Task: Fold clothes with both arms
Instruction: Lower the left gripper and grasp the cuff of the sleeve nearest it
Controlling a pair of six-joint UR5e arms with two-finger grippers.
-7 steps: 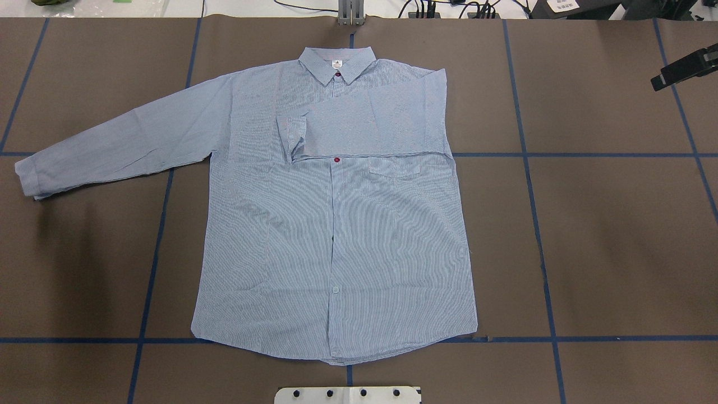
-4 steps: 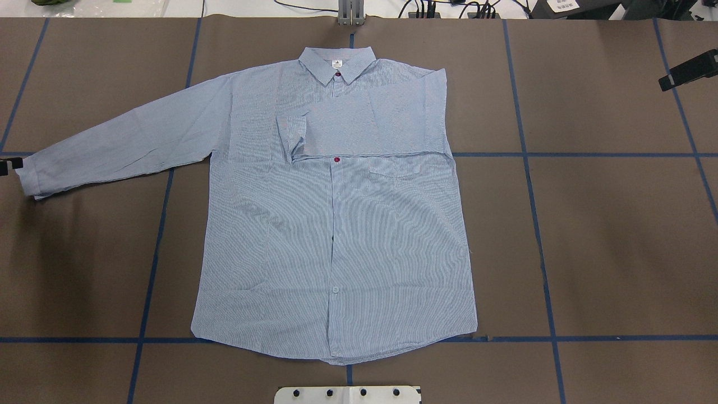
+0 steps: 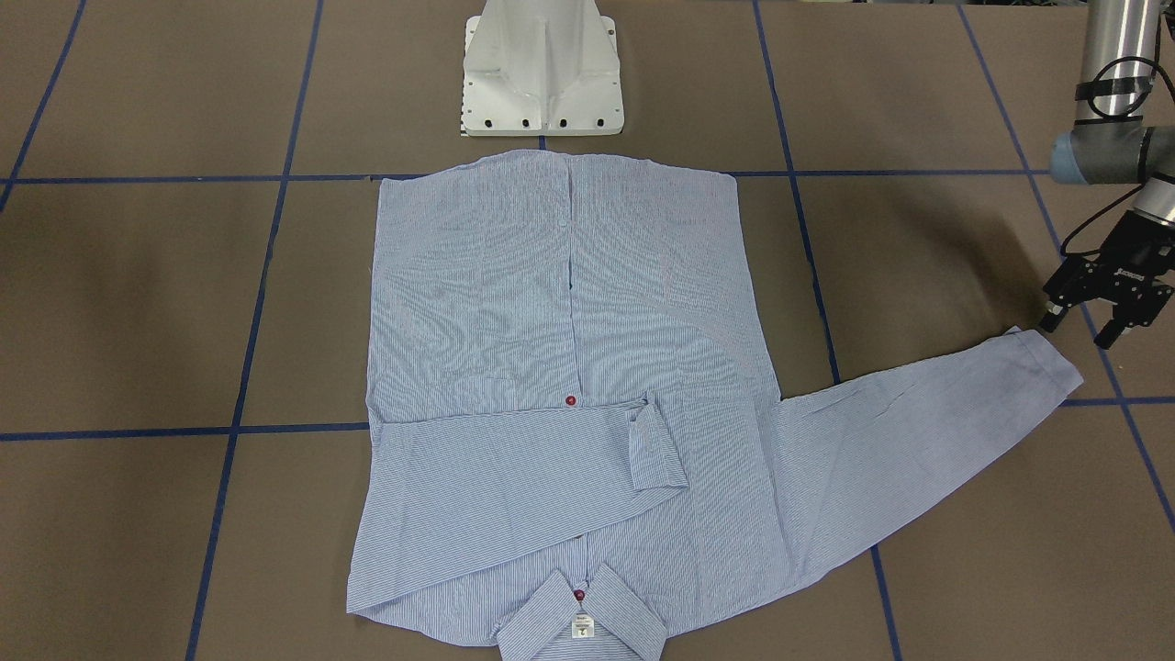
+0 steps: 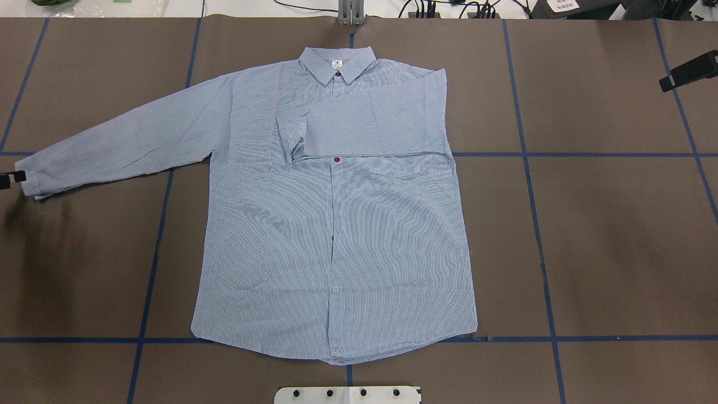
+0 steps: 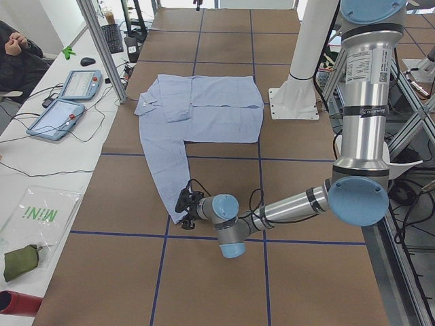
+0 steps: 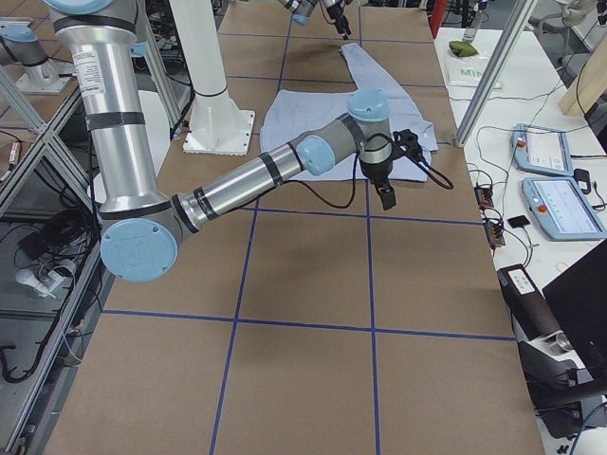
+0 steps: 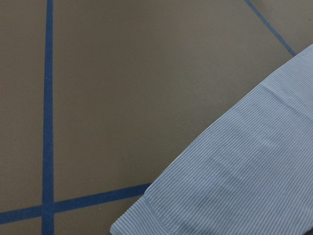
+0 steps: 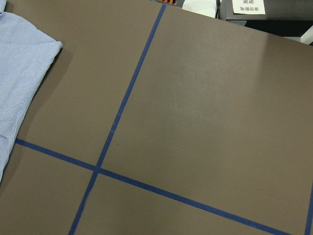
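The outstretched sleeve needs to be folded across the chest (image 3: pixel 672 330), so my left gripper should next grab the sleeve by its cuff (image 3: pixel 1037 358).
The light blue striped shirt (image 4: pixel 336 224) lies flat, front up, collar at the far side. One sleeve is folded across the chest (image 4: pixel 364 123). The other sleeve (image 4: pixel 123 140) stretches out to the robot's left. In the front-facing view my left gripper (image 3: pixel 1080 329) is open, its fingers pointing down just beyond that sleeve's cuff (image 3: pixel 1037 358), holding nothing. Only its tip (image 4: pixel 11 178) shows in the overhead view. The left wrist view shows the cuff (image 7: pixel 146 215) on the table. My right gripper (image 4: pixel 689 70) hangs far right of the shirt; its jaws are unclear.
The white pedestal base (image 3: pixel 542 73) stands at the robot's side of the shirt hem. Blue tape lines (image 4: pixel 538 224) grid the brown table cover. Tablets and cables (image 6: pixel 555 180) lie on the side bench beyond the table's far edge.
My left gripper has come in at the overhead view's left edge, next to the stretched sleeve's cuff. My right gripper has drawn back slightly to the right. The shirt has not moved.
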